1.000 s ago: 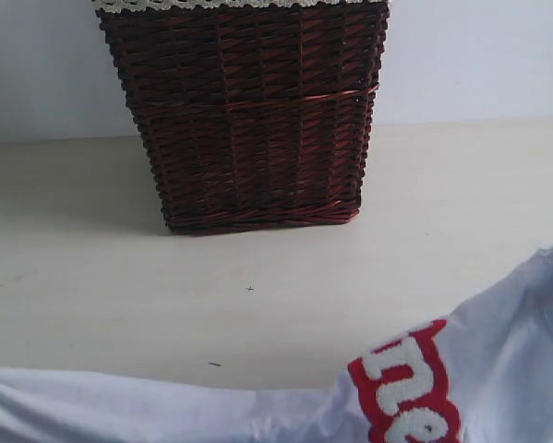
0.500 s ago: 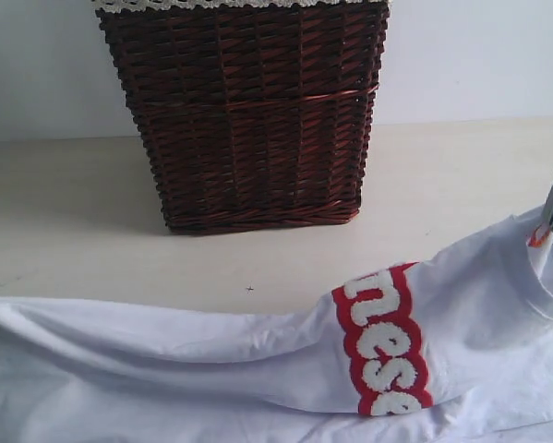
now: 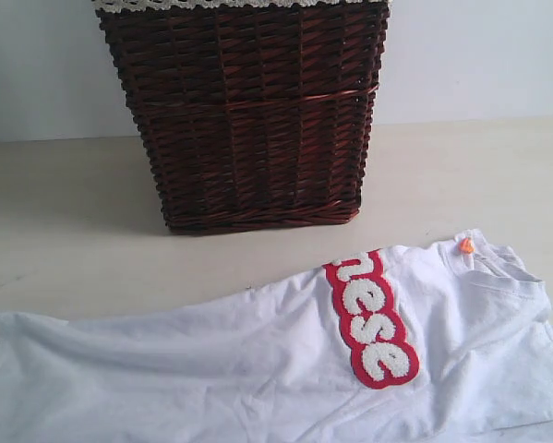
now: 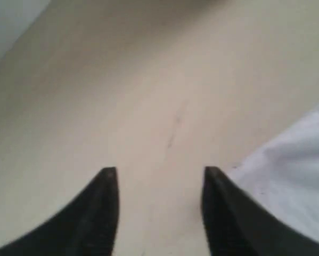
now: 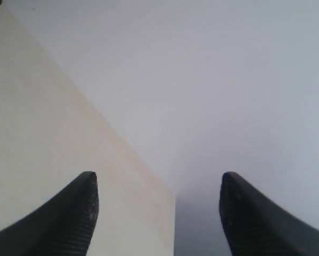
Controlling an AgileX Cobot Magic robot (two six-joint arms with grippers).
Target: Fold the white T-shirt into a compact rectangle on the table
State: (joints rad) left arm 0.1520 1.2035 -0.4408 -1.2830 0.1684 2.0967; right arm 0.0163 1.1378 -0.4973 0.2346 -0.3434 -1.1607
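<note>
The right gripper grabs the sleeve hem next, to fold the white T-shirt's side over the shirt's red-outlined lettering (image 3: 374,323).
The white T-shirt (image 3: 258,360) lies spread across the front of the table (image 3: 73,240) in the exterior view, its red-outlined fuzzy lettering (image 3: 368,318) facing up and its collar with a small orange tag (image 3: 466,245) at the right. Neither gripper shows in that view. In the left wrist view my left gripper (image 4: 159,173) is open over bare table (image 4: 148,96), an edge of the white T-shirt (image 4: 292,165) just beside one finger. In the right wrist view my right gripper (image 5: 158,178) is open with nothing between its fingers, facing the table's edge (image 5: 52,138) and a pale wall.
A tall dark brown wicker basket (image 3: 244,115) with a lace-trimmed lining (image 3: 239,5) stands at the back middle of the table, just behind the shirt. A pale wall (image 3: 479,55) rises behind it.
The shirt has been drawn farther onto the table and laid down flat, lettering still cut off at the shirt's back edge. The right gripper seen at the right edge half a second ago has left the exterior view.
</note>
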